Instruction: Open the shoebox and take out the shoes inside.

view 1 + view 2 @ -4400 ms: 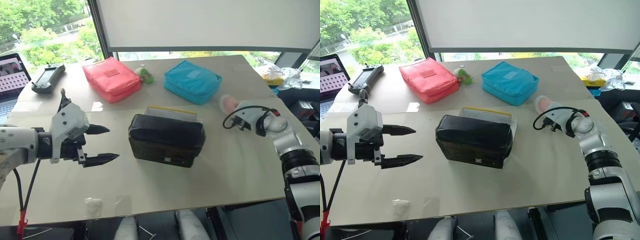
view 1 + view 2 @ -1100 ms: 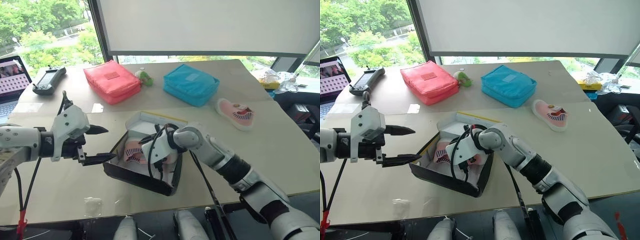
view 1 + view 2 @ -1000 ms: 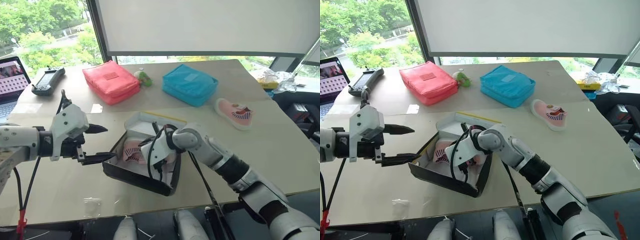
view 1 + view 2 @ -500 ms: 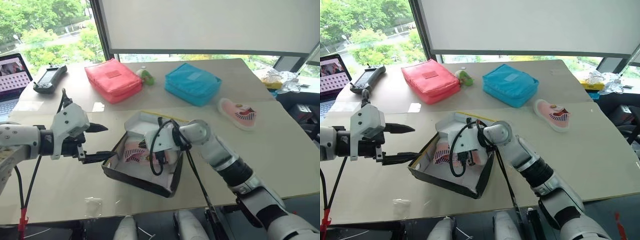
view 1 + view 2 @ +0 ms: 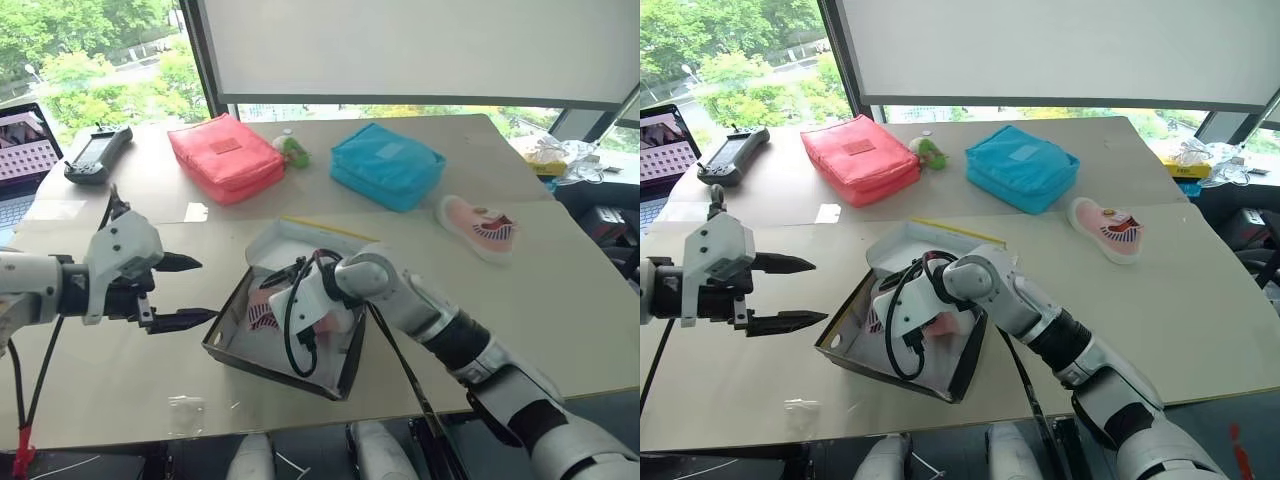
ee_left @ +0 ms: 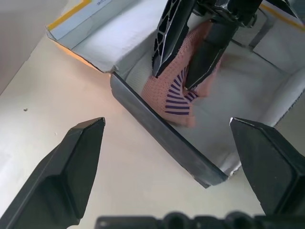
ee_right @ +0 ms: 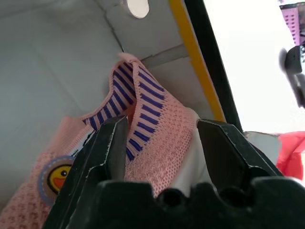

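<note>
My right gripper needs to take the shoe out of the open shoebox, so it should next grab the pink shoe's striped collar [image 7: 148, 107].
The shoebox [image 5: 283, 369] lies open in the middle of the table, black walls, white inside, its lid flap [image 5: 300, 240] folded back with a yellow edge. One pink shoe [image 7: 157, 152] with a striped lining lies inside it. My right gripper [image 7: 164, 129] reaches into the box, open, one finger on each side of that shoe's collar. A second pink shoe [image 5: 478, 224] rests on the table to the right. My left gripper [image 5: 205, 290] hovers open just left of the box's wall [image 6: 162, 138], holding nothing.
A red pouch [image 5: 225, 155], a small green toy [image 5: 293, 150] and a blue pouch [image 5: 385, 165] lie at the back. A handheld controller [image 5: 97, 155] and a laptop [image 5: 20, 150] sit at the far left. A clear wrapper [image 5: 187, 410] lies by the front edge.
My right gripper's fingers have spread apart around the shoe in the box, after being shut a second ago. The left gripper stays open beside the box.
</note>
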`<state>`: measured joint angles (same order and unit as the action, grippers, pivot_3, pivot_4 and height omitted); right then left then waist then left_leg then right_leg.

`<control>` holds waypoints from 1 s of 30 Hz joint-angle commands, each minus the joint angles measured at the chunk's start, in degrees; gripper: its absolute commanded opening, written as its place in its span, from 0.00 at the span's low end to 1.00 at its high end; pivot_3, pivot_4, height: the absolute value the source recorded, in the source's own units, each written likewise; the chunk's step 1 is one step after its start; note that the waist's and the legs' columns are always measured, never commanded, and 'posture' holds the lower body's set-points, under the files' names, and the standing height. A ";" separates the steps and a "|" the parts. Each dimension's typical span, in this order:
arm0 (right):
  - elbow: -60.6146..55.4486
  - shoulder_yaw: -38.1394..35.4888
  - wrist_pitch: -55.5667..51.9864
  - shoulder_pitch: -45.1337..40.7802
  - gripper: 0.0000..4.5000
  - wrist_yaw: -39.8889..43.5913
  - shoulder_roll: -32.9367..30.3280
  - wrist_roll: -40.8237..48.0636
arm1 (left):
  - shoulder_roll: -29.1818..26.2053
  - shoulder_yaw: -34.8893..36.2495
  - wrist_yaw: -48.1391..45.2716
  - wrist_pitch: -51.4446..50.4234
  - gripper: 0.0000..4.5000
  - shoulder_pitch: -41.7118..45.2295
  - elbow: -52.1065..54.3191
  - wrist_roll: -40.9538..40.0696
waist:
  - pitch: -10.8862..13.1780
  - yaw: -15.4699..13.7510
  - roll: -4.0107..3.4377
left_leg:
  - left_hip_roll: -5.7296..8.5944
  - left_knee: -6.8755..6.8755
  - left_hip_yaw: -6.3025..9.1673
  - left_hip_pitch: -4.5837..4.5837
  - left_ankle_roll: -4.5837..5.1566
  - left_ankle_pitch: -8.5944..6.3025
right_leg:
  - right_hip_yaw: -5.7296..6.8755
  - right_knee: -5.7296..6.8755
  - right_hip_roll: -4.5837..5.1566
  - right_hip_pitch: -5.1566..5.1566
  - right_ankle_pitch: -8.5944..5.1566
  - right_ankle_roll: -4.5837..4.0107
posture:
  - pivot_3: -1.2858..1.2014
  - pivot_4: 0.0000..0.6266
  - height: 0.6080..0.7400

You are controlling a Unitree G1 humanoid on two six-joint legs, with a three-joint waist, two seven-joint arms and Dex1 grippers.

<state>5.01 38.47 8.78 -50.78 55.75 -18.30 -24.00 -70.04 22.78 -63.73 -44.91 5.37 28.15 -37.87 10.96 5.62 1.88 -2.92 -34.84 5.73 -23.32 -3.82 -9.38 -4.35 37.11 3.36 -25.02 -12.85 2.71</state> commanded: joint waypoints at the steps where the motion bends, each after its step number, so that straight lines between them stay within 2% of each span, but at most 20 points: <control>1: 4.61 2.69 5.45 -0.14 0.63 -3.69 2.02 -3.54 | -0.73 3.26 -0.24 -0.01 1.00 -0.97 1.62 0.28 | -0.01 0.12 0.01 | 0.00 0.00 0.00 0.06 0.00 0.00 | 0.00 0.01 0.00 0.02 0.00 0.00 | 0.52 0.24 0.95; 5: 9.45 3.86 8.89 0.07 0.63 -6.05 3.58 -6.27 | -0.62 3.85 0.25 -0.43 1.00 -1.41 2.19 0.01 | -0.02 0.79 0.03 | -0.03 0.01 0.00 0.35 0.00 0.00 | 0.00 0.03 -0.02 0.25 0.01 -0.05 | 0.52 0.24 0.95; 7: 10.85 3.67 9.84 0.03 0.63 -6.81 4.21 -6.73 | -0.61 3.98 0.41 -0.52 1.00 -1.52 2.33 0.00 | -0.03 1.21 0.05 | -0.04 0.02 0.00 0.65 0.00 0.00 | 0.00 0.02 -0.02 0.57 -0.17 -0.37 | 0.52 0.24 0.95; 8: 11.16 3.35 10.16 0.04 0.52 -6.90 4.57 -6.60 | -0.63 4.07 0.46 -0.58 1.00 -1.50 2.35 -0.03 | -0.05 1.48 0.09 | -0.04 0.03 -0.01 0.89 -0.01 -0.01 | -0.01 0.01 -0.02 0.78 -0.26 -0.51 | 0.52 0.24 0.95; 10: 11.47 2.67 10.37 0.14 0.39 -6.91 5.15 -6.37 | -0.66 4.20 0.52 -0.64 1.00 -1.46 2.35 -0.07 | -0.06 1.69 0.09 | -0.05 0.06 -0.01 1.07 -0.01 -0.01 | -0.01 0.02 -0.02 0.89 -0.29 -0.58 | 0.52 0.24 0.95; 15: 11.39 0.47 9.78 -0.12 0.01 -9.17 6.39 -6.53 | -0.58 3.61 0.94 -0.35 1.00 -1.03 2.21 0.02 | -0.06 1.82 0.09 | -0.06 0.06 0.00 1.12 0.00 -0.01 | -0.02 0.09 -0.04 0.86 -0.29 -0.58 | 0.52 0.24 0.95; 20: 10.42 -1.43 8.78 0.25 0.01 -8.92 6.26 -5.41 | -0.50 2.94 1.32 -0.15 1.00 -0.23 1.99 -0.22 | -0.06 1.68 0.09 | -0.06 0.07 0.00 1.03 0.00 0.00 | -0.02 0.09 -0.04 0.80 -0.28 -0.58 | 0.52 0.24 0.95; 24: 5.90 -5.79 4.73 0.90 0.01 -4.08 4.81 0.87 | -0.59 2.39 1.52 0.25 1.00 0.33 1.44 0.04 | -0.04 1.42 0.08 | -0.06 0.09 0.00 0.95 0.00 -0.01 | -0.01 0.07 -0.04 0.76 -0.29 -0.58 | 0.52 0.24 0.95; 26: 3.19 -8.57 0.77 1.39 0.01 -1.03 4.29 5.68 | -0.60 2.16 1.57 0.38 1.00 0.58 1.25 0.08 | -0.03 1.22 0.07 | -0.05 0.10 0.00 0.86 0.00 0.00 | -0.01 0.05 -0.04 0.71 -0.29 -0.58 | 0.52 0.24 0.95; 30: -2.05 -18.48 -16.37 1.53 0.01 5.92 3.51 21.69 | -0.50 1.29 1.85 0.63 1.00 1.32 0.94 0.19 | 0.01 0.64 0.07 | -0.05 0.08 0.03 0.52 0.00 -0.01 | 0.01 0.00 -0.04 0.52 -0.23 -0.38 | 0.52 0.24 0.95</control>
<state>7.41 26.68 0.22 -48.09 59.41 -14.36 -10.66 -70.03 23.54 -62.25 -45.08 5.60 29.05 -38.17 10.98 6.26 1.95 -2.97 -34.77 5.78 -22.90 -3.82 -9.39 -4.33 37.11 3.32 -24.58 -12.95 2.57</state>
